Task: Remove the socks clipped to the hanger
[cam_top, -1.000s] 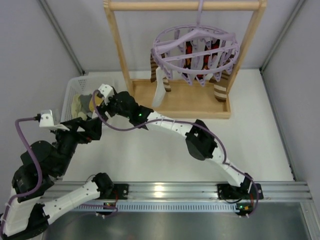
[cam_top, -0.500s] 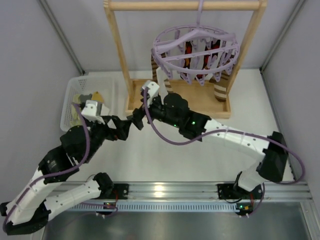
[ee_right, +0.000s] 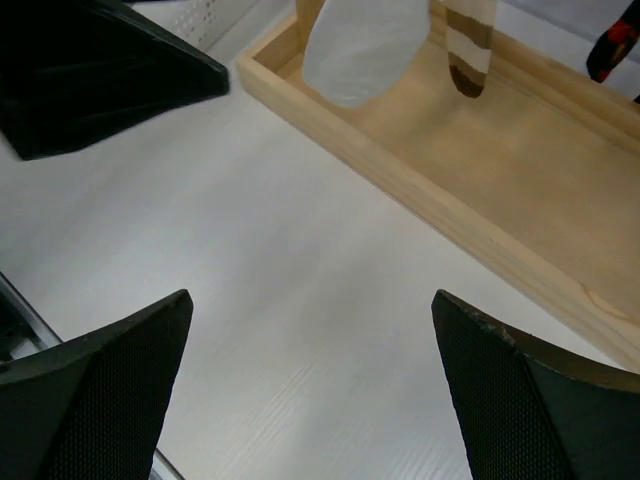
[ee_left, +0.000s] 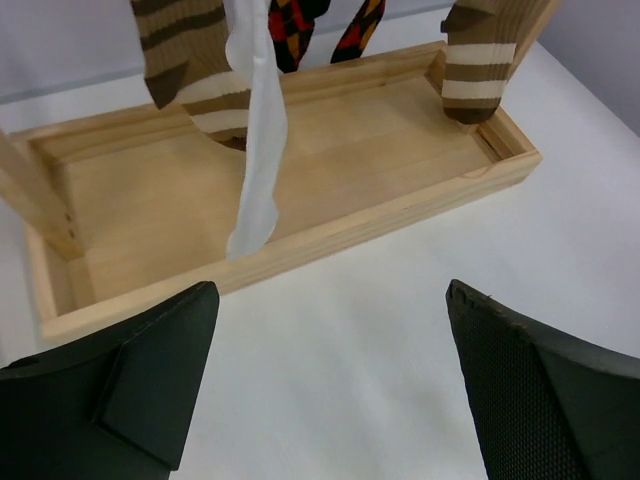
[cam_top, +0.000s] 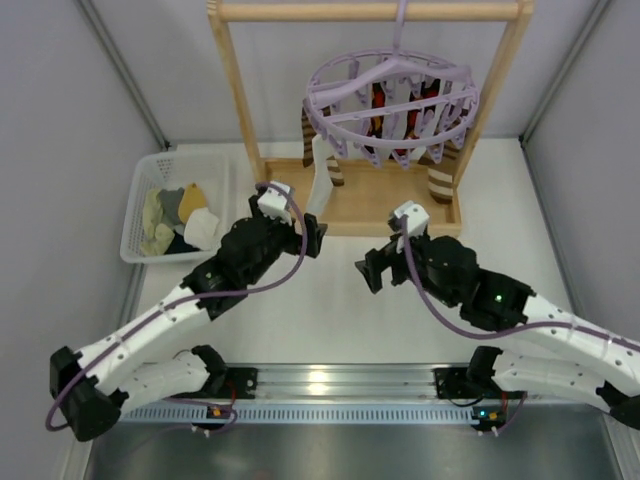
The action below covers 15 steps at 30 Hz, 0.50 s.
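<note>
The left gripper grabs the long white sock by its dangling lower end [cam_top: 319, 197] [ee_left: 256, 217] next. That leaves the sock's clipped top free for unclipping.
The lavender hanger [cam_top: 390, 95] hangs by its hook from the wooden rack's top bar, with socks clipped under it. A long white sock [cam_top: 320, 185] dangles at its left, brown striped socks [cam_top: 440, 182] hang at both sides, and black argyle socks [cam_top: 382, 103] hang in the middle. My left gripper [cam_top: 312, 235] is open, well above the table, just in front of the white sock [ee_left: 258, 150]. My right gripper [cam_top: 372, 268] is open too, a little right of it and short of the rack base [ee_right: 480, 240]. Both grippers [ee_left: 335, 380] [ee_right: 310, 380] are empty.
A white basket [cam_top: 140, 180] at the left back holds yellow, grey and cream cloth pieces [cam_top: 180, 215]. The wooden rack's base tray [ee_left: 330, 140] has a raised rim, and its uprights [cam_top: 240, 100] flank the hanger. A metal rail [cam_top: 330, 385] runs along the near edge.
My right arm has swung from over the basket back to the right, and its jaws opened wider. My left arm has stretched forward from the left to the rack's front.
</note>
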{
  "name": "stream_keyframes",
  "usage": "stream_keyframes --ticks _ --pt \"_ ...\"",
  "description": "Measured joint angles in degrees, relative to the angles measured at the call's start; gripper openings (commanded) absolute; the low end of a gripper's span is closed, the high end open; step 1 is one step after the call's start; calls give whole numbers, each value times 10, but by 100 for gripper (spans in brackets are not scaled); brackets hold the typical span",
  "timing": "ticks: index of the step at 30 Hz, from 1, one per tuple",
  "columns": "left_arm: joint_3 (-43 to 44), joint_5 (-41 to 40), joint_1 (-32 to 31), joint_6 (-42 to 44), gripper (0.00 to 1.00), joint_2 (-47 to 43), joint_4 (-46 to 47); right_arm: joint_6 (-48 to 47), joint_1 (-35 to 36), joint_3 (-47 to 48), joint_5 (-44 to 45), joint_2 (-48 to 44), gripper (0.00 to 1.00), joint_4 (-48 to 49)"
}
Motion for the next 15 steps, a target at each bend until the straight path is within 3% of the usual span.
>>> stream_keyframes --ticks 3,6,11,14,15 --pt "-7 89 96 -9 99 78 69 8 0 0 15 -67 99 -22" --pt "-7 128 179 -6 99 155 131 13 0 -1 20 -132 100 -48" --pt "-7 194 186 13 99 239 210 13 0 -8 21 -198 99 -87" --pt "-9 219 184 14 93 266 244 13 0 -17 21 -229 99 -105" --pt "-11 223 184 13 85 269 256 13 0 -21 21 -238 99 -109"
